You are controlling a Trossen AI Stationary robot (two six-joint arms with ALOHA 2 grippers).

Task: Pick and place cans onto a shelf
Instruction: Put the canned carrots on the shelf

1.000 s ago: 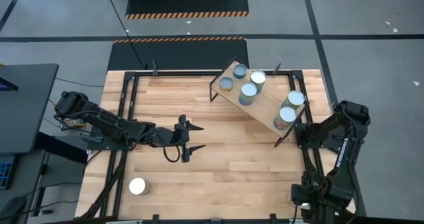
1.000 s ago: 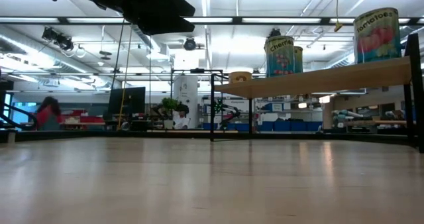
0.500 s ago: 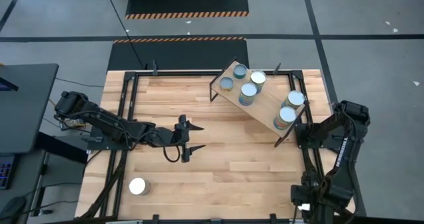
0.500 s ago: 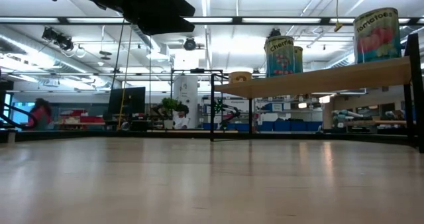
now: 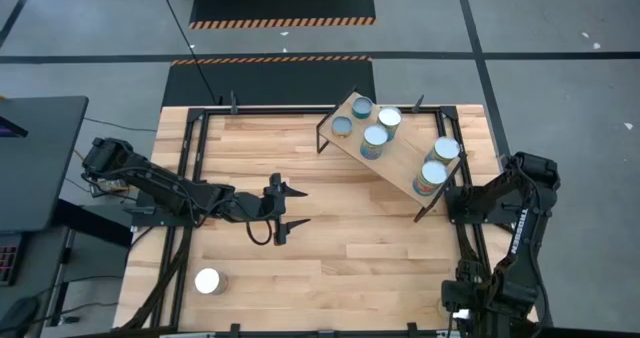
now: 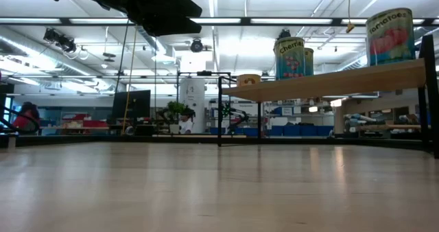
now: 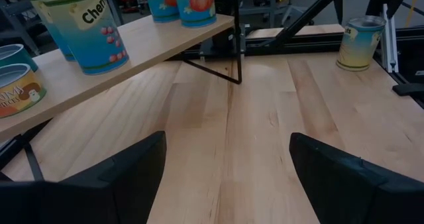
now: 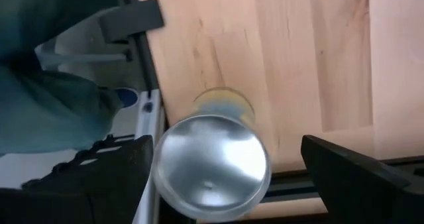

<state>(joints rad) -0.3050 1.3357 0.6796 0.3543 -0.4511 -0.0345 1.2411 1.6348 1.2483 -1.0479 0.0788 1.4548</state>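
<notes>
My right gripper should move down first and then close on the can, because its fingers are above the silver top.
The shelf stands slantwise at the table's far right with several cans upright on it. One can with a white top stands on the table at the near left. Another can, silver-topped, stands by the table's right edge. My right gripper hangs open above this can, pointing down, one finger on either side and apart from it. In the high view the right arm hides both. My left gripper is open above the table's middle, aimed at the shelf.
A black metal frame runs around the tabletop; its rail lies right beside the silver-topped can. The shelf's thin black leg stands to the left of that can, seen from my left gripper. Bare wood stretches across the table's middle and near side.
</notes>
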